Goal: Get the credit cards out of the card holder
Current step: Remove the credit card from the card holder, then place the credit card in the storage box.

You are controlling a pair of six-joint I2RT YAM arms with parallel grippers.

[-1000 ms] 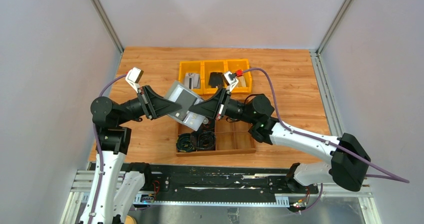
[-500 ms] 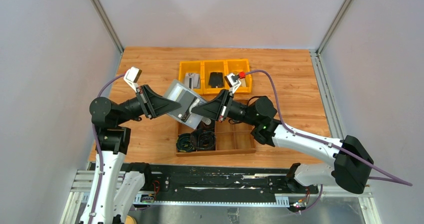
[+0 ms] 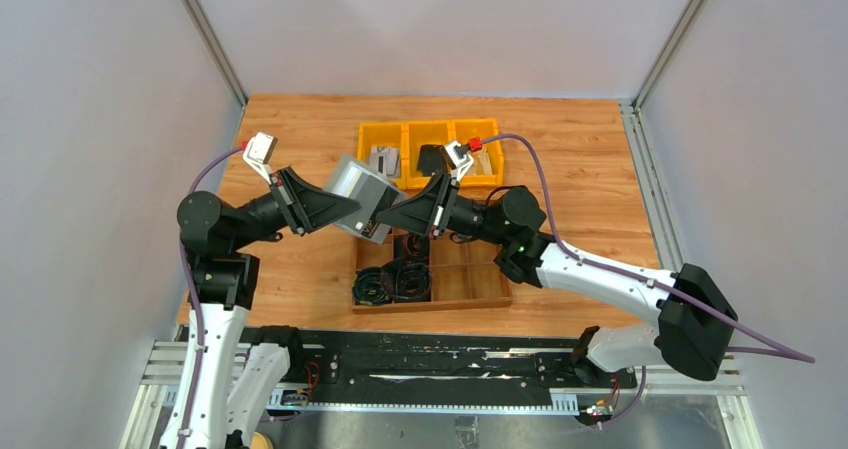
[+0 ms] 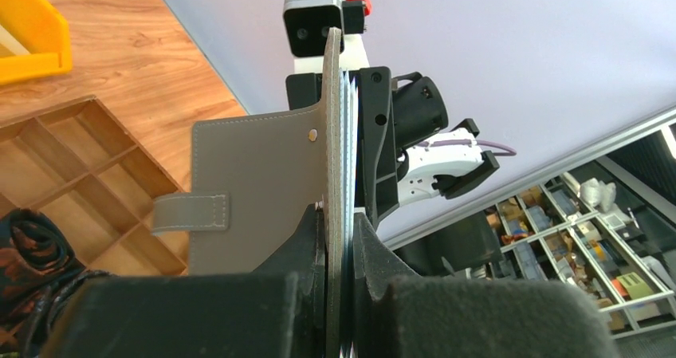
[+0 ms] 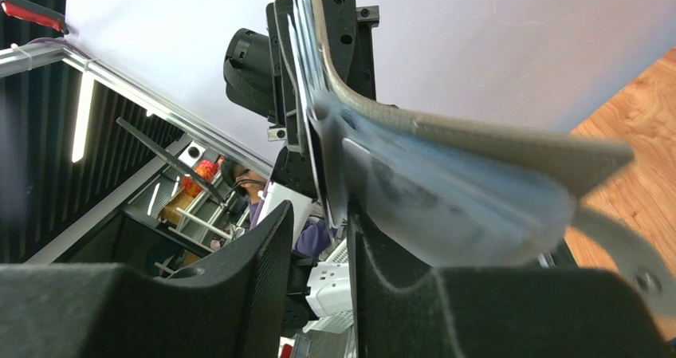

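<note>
The robot's right fingers reach past the black card's edge (image 5: 332, 214) on either side and the sleeve is outside them, so the right gripper should close on the black card.
My left gripper (image 3: 350, 201) is shut on the edge of the grey card holder (image 3: 355, 184) and holds it open in the air above the wooden tray. In the left wrist view the jaws (image 4: 339, 222) pinch the holder's cover (image 4: 255, 175) with the clear plastic sleeves' thin edges (image 4: 348, 111) against it. My right gripper (image 3: 385, 216) faces it from the right. In the right wrist view its fingers (image 5: 320, 238) stand apart, with a thin card edge in the gap by the right finger. The fanned cards (image 5: 446, 206) are blurred under the curved cover (image 5: 494, 139).
Three yellow bins (image 3: 430, 126) stand behind, holding grey pieces (image 3: 383, 159) and a black item (image 3: 432, 159). A wooden compartment tray (image 3: 440, 307) lies under the grippers with coiled black cables (image 3: 390, 281) in its left cells. Grey walls enclose the table.
Both grippers and the holder have shifted slightly up and left. The pale part that hung below the holder no longer shows. The right gripper is closer in against the holder.
</note>
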